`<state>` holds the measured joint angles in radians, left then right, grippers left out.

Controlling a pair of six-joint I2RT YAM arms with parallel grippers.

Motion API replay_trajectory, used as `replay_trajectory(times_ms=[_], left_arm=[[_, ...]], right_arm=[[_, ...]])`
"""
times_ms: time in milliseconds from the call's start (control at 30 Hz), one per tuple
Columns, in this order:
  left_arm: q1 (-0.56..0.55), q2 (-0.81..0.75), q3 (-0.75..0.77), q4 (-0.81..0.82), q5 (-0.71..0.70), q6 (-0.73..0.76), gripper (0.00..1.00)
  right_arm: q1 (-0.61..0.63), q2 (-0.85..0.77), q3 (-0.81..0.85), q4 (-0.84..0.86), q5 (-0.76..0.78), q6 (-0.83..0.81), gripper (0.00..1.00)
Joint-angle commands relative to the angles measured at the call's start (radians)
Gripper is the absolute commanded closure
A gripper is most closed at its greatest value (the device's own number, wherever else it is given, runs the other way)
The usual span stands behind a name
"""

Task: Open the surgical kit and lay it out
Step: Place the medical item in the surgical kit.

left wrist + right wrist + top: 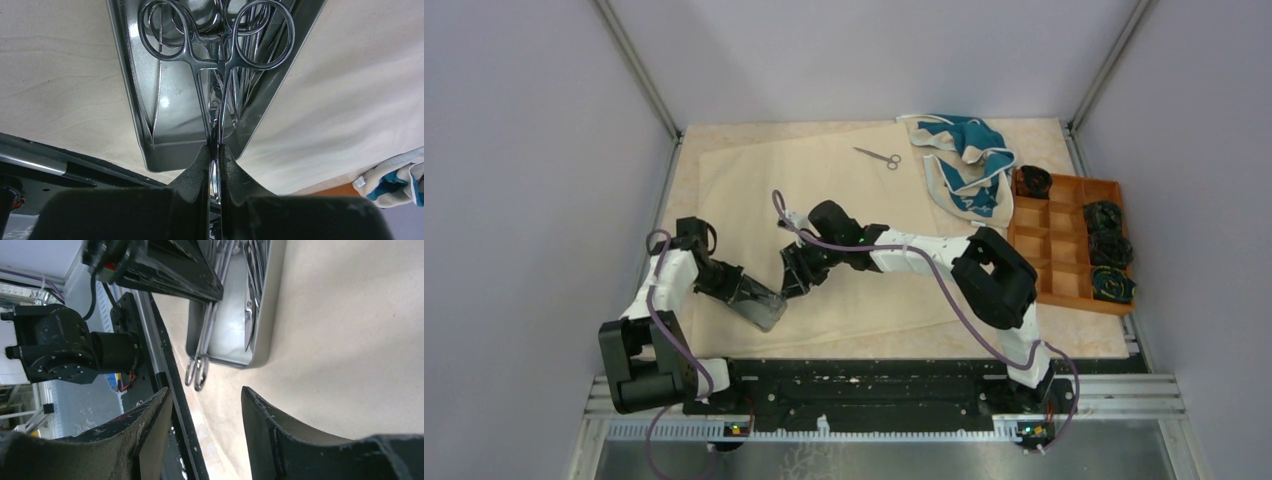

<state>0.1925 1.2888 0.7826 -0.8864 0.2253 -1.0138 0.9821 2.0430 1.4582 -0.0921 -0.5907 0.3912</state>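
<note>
My right gripper grabs the forceps by the ring-handle end point(777, 299) point(197, 370) next, leaving the tip end of the forceps to my left gripper for handing over.
The beige cloth wrap point(844, 200) lies spread open on the table. The small steel tray point(766, 312) sits near its front left corner, with several silver instruments in it point(175, 110). My left gripper point(754, 298) is shut on the tip end of ring-handled forceps point(210, 65) at the tray's near end point(215, 160). The forceps' rings stick out past the tray's other end in the right wrist view point(197, 374). My right gripper point(792, 280) is open and empty just beside the tray point(205, 395). One pair of scissors point(880, 157) lies on the cloth at the back.
Teal-and-white fabric point(969, 160) lies bunched at the back right. An orange-brown compartment tray point(1064, 250) with black items stands at the right edge. The black base rail point(874, 385) runs along the front. Grey walls enclose the table.
</note>
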Motion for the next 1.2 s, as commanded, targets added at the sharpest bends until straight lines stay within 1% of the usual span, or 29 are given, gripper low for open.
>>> replay_trajectory(times_ms=[0, 133, 267, 433, 600, 733, 800, 900, 1000, 1067, 1100, 1133, 1167], left_arm=[[0.006, 0.012, -0.009, 0.042, 0.052, 0.017, 1.00], [0.007, 0.015, -0.012, 0.049, 0.082, 0.013, 1.00], [0.007, 0.013, -0.008, 0.043, 0.074, 0.014, 1.00], [0.014, 0.012, -0.009, 0.038, 0.068, 0.012, 1.00], [0.014, 0.014, -0.016, 0.043, 0.080, 0.008, 1.00], [0.016, 0.011, -0.020, 0.043, 0.083, 0.004, 1.00], [0.015, 0.011, -0.018, 0.043, 0.083, 0.006, 1.00], [0.017, 0.012, -0.016, 0.041, 0.077, 0.007, 1.00], [0.019, 0.014, -0.014, 0.044, 0.081, 0.006, 1.00], [0.019, 0.014, -0.014, 0.043, 0.079, 0.006, 1.00], [0.020, 0.014, -0.014, 0.043, 0.080, 0.006, 1.00], [0.020, 0.014, -0.014, 0.042, 0.079, 0.006, 1.00], [0.020, 0.013, -0.014, 0.039, 0.078, 0.005, 1.00]], right_arm=[[0.020, -0.038, 0.027, 0.076, -0.021, -0.035, 0.46], [0.026, 0.040, 0.127, -0.033, -0.008, -0.045, 0.51], [0.029, 0.027, 0.095, 0.007, 0.010, -0.025, 0.55], [0.030, 0.037, 0.096, 0.010, 0.012, -0.008, 0.66], [0.030, 0.045, 0.093, 0.014, 0.022, 0.007, 0.64], [0.030, 0.056, 0.091, 0.008, 0.028, 0.014, 0.65], [0.030, 0.058, 0.090, 0.008, 0.026, 0.014, 0.68], [0.030, 0.059, 0.091, 0.014, 0.022, 0.015, 0.75], [0.030, 0.062, 0.088, 0.008, 0.033, 0.017, 0.74], [0.030, 0.067, 0.093, 0.001, 0.037, 0.016, 0.75], [0.030, 0.069, 0.096, -0.001, 0.034, 0.016, 0.78], [0.030, 0.068, 0.097, 0.001, 0.033, 0.015, 0.84], [0.030, 0.066, 0.097, 0.005, 0.034, 0.014, 0.94]])
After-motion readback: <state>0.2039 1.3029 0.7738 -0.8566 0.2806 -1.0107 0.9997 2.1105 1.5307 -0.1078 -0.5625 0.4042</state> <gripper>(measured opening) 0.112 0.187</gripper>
